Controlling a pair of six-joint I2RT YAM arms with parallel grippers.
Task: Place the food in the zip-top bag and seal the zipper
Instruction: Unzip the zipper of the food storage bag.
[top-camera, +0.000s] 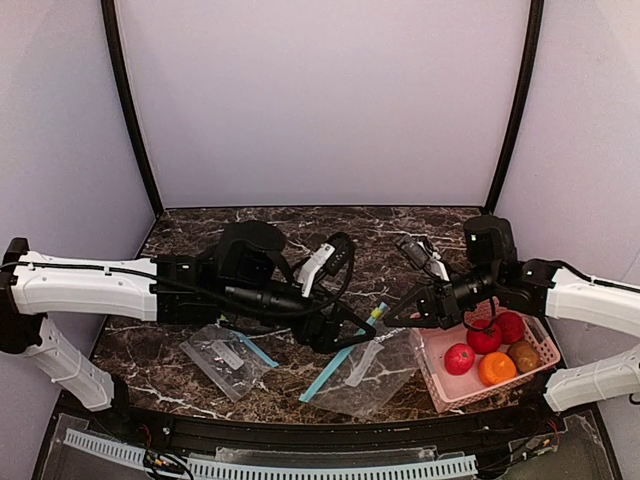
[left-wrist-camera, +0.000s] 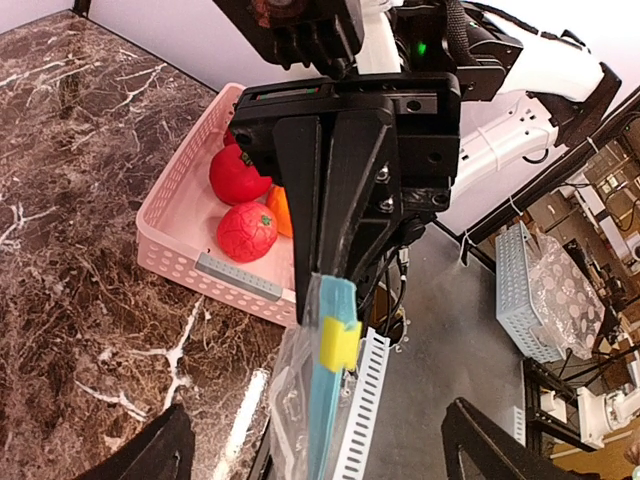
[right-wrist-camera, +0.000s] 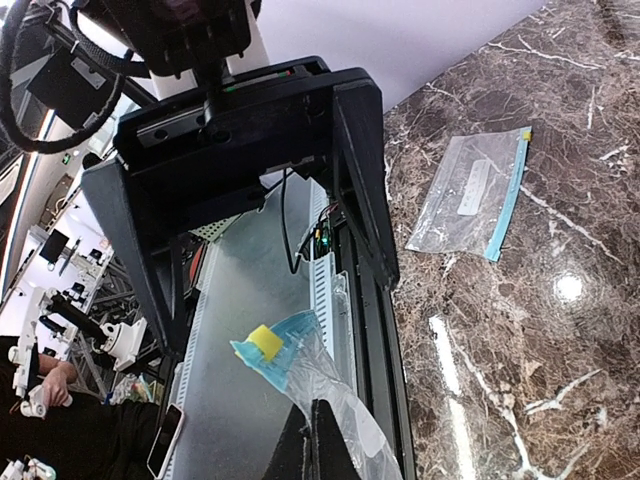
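The left gripper will next grab the yellow slider (top-camera: 377, 313), with its fingers on both sides of the blue zipper strip (top-camera: 340, 358). It will then slide the slider along to open the zip-top bag.
The zip-top bag (top-camera: 372, 368) lies clear and empty near the table's front, its blue zipper strip (top-camera: 340, 358) raised at the end with the yellow slider (top-camera: 377, 313). My right gripper (top-camera: 393, 312) is shut on the bag's top edge beside the slider; in the right wrist view the bag (right-wrist-camera: 335, 390) hangs from the closed fingertips (right-wrist-camera: 322, 445). My left gripper (top-camera: 336, 334) stands open, its fingers (left-wrist-camera: 160, 450) wide on either side of the zipper (left-wrist-camera: 330, 400) without touching it. The food, three red fruits (top-camera: 459, 358) and an orange one (top-camera: 496, 369), sits in the pink basket (top-camera: 438, 385).
A second zip-top bag (top-camera: 225, 357) lies flat to the left, under the left arm. A brown fruit (top-camera: 524, 355) also sits in the basket, which stands at the front right next to the right arm. The table's front edge runs just below the bag.
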